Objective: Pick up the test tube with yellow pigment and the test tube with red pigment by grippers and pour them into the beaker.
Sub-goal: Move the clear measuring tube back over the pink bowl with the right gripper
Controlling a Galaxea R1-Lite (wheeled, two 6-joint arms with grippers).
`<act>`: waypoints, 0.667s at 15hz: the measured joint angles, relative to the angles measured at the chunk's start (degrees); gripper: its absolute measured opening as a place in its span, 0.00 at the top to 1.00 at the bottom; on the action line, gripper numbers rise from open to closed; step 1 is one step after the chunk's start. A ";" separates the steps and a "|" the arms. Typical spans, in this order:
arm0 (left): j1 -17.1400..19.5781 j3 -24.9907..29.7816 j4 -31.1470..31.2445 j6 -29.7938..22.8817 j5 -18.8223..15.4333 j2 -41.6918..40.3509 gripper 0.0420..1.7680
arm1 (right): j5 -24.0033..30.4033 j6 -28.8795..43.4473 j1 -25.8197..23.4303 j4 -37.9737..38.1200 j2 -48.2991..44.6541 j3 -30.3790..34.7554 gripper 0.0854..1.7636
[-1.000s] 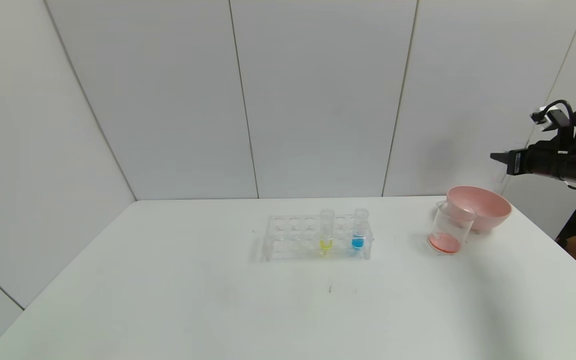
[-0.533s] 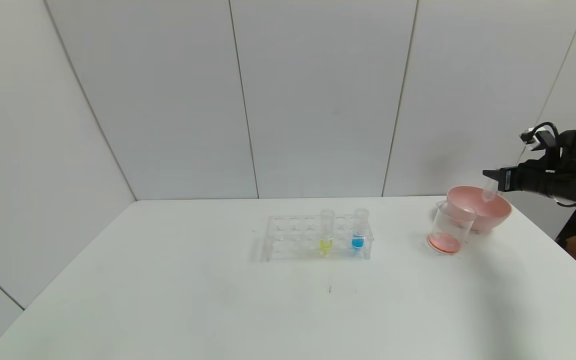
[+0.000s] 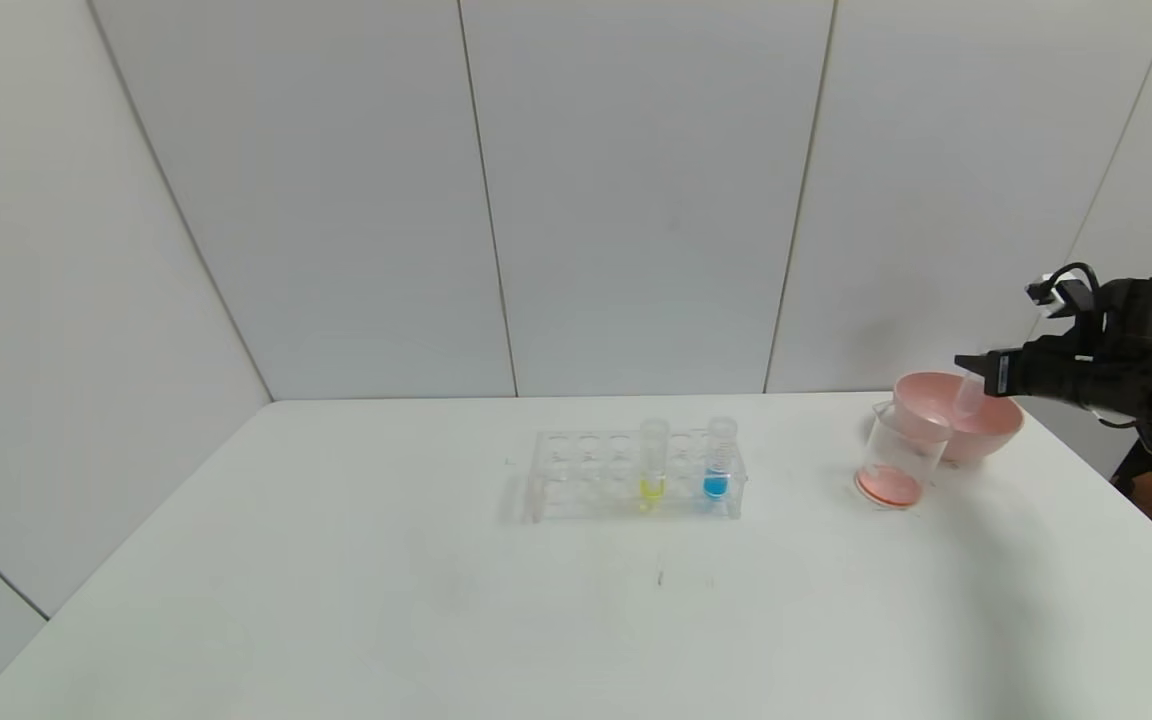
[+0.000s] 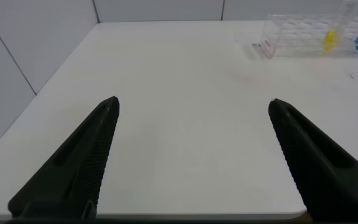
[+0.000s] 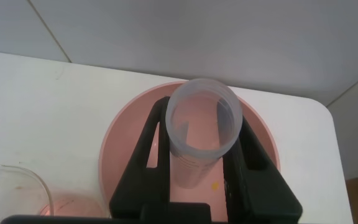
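Observation:
The test tube's lower end hangs inside the pink bowl's rim, and the clear test tube would rest in the pink bowl. It is time for my right gripper to open.
My right gripper (image 3: 972, 370) hovers over the pink bowl, shut on a clear test tube (image 3: 966, 396) that looks empty. In the right wrist view this tube (image 5: 204, 127) sits between the black fingers of the right gripper (image 5: 202, 113), mouth toward the camera. The beaker (image 3: 898, 462) stands just left of the bowl with orange-red liquid at its bottom; its rim (image 5: 11, 186) shows in the right wrist view. The test tube with yellow pigment (image 3: 652, 462) stands upright in the clear rack (image 3: 586, 472). My left gripper (image 4: 194, 104) is open above bare table, far from the rack (image 4: 291, 34).
The pink bowl (image 3: 988, 428) stands at the table's far right, touching the beaker; its inside (image 5: 126, 146) lies under the held tube. A tube with blue liquid (image 3: 719, 458) stands in the rack right of the yellow one. The table's right edge is close to the bowl.
My right gripper has come down with the tube over the bowl. Rack, beaker and bowl have not moved.

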 joint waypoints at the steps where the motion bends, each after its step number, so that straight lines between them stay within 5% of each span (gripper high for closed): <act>1: 0.00 0.00 0.00 0.00 0.00 0.00 0.03 | 0.00 0.02 0.02 0.00 0.05 -0.05 0.73; 7: 0.00 0.00 -0.02 0.00 0.00 0.00 0.03 | 0.09 0.00 0.00 -0.07 0.16 -0.11 0.73; 10: 0.00 0.00 -0.02 0.00 0.02 0.00 0.03 | 0.20 0.02 0.00 -0.07 0.24 0.00 0.51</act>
